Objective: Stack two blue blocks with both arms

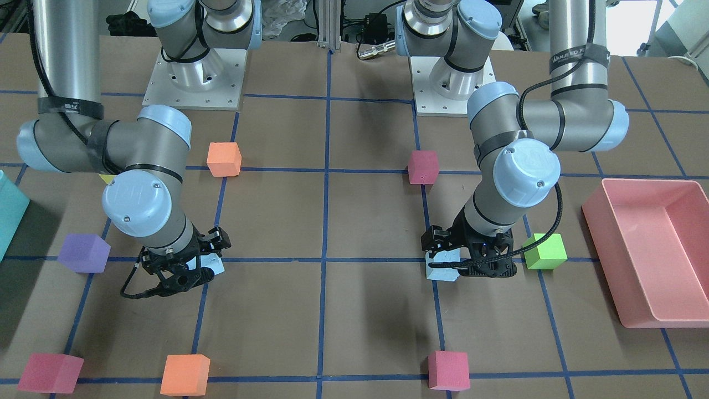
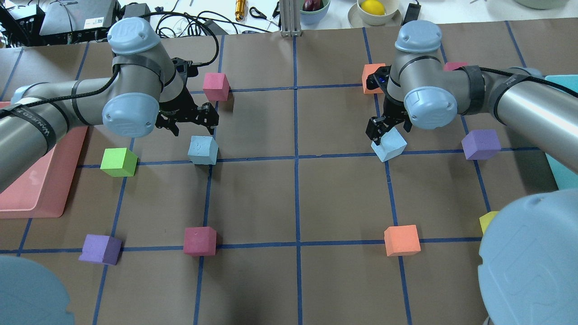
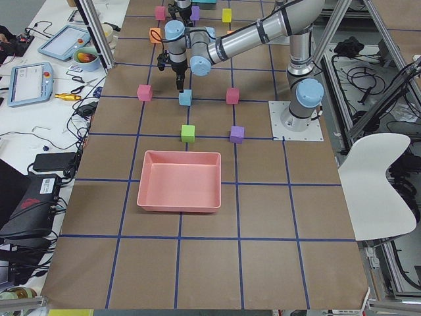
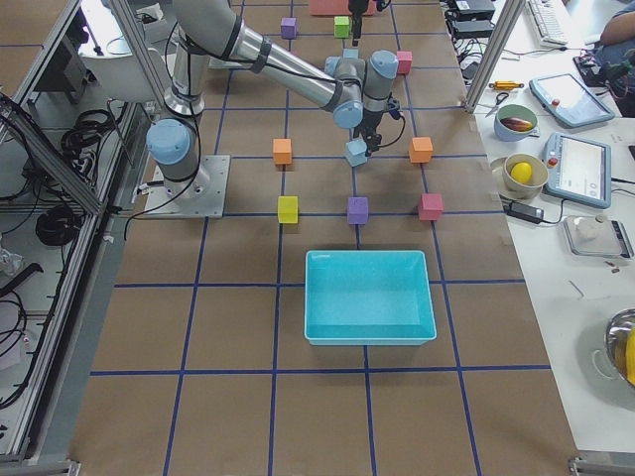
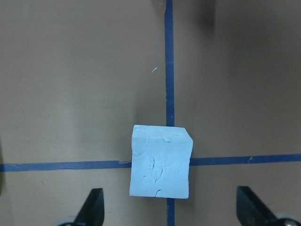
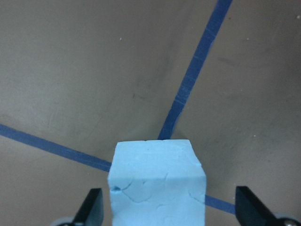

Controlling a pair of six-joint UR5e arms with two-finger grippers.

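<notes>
The pale blue block has two opposite sides that my left gripper will grab next, so that it can stack the block squarely onto the other blue block.
One blue block (image 2: 203, 150) sits on a blue tape crossing at the table's left middle. My left gripper (image 2: 192, 128) hangs just behind and above it, open. In the left wrist view the block (image 5: 161, 161) lies between and ahead of the spread fingertips (image 5: 94, 207), untouched. The second blue block (image 2: 389, 144) sits turned on the tape at the right middle. My right gripper (image 2: 387, 133) is low over it, open. In the right wrist view this block (image 6: 157, 181) fills the gap between the fingers (image 6: 91, 207), with space on both sides.
A pink tray (image 2: 36, 180) lies at the left edge and a turquoise bin (image 2: 560, 135) at the right. A green cube (image 2: 118, 162), purple cubes (image 2: 481, 144) (image 2: 100, 248), magenta cubes (image 2: 215, 86) (image 2: 199, 240) and orange cubes (image 2: 402, 240) (image 2: 371, 77) stand around.
</notes>
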